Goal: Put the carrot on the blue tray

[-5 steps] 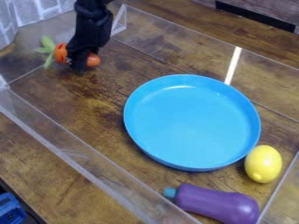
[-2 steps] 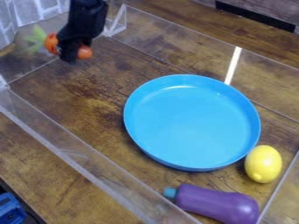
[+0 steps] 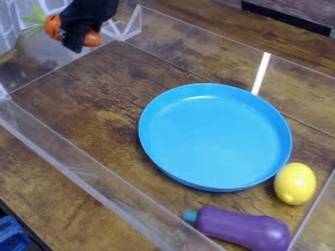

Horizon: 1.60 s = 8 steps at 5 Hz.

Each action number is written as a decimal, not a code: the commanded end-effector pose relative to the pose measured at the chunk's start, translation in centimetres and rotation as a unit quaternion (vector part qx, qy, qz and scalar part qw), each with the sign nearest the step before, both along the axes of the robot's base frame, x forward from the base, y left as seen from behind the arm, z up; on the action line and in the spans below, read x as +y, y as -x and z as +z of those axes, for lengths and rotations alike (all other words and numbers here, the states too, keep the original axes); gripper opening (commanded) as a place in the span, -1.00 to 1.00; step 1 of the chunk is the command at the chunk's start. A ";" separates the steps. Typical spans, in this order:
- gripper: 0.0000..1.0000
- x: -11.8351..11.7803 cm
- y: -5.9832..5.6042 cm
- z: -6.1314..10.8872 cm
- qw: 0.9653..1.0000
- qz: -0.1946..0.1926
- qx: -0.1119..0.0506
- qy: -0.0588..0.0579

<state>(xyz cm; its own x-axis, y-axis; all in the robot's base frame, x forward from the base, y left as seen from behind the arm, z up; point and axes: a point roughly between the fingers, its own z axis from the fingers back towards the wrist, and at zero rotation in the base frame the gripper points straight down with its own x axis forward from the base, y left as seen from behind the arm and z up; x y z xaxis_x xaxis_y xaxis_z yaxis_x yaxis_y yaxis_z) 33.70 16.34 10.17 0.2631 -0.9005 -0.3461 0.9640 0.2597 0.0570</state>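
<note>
The carrot is well short of the blue tray point(image 3: 216, 135), so it would miss if I opened now. My gripper needs to move the carrot toward the tray first.
The black gripper point(image 3: 81, 29) hangs at the top left of the camera view, shut on the carrot point(image 3: 86, 39). Orange bits and the green top of the carrot show beside and under the fingers, and it is lifted clear of the wooden table. The blue tray point(image 3: 216, 135) is a large round bright-blue plate lying flat at the centre right, with nothing on it. The gripper and carrot are well up and to the left of the tray, not over it.
A yellow lemon point(image 3: 296, 183) lies just right of the tray's lower rim. A purple eggplant point(image 3: 245, 228) rests at the bottom right. Clear plastic walls point(image 3: 78, 167) border the wooden table on the left and front.
The gripper has risen with the carrot, moving toward the top of the view. The carrot has left the table surface. Tray, lemon and eggplant have stayed put.
</note>
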 end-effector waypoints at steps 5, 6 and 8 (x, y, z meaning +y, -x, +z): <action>-1.00 -10.6 1.2 5.8 0.984 -0.158 -0.072 -0.044; -1.00 -15.6 1.9 5.7 0.976 -0.198 -0.078 -0.053; 1.00 -17.5 2.4 3.3 0.967 -0.241 -0.073 -0.043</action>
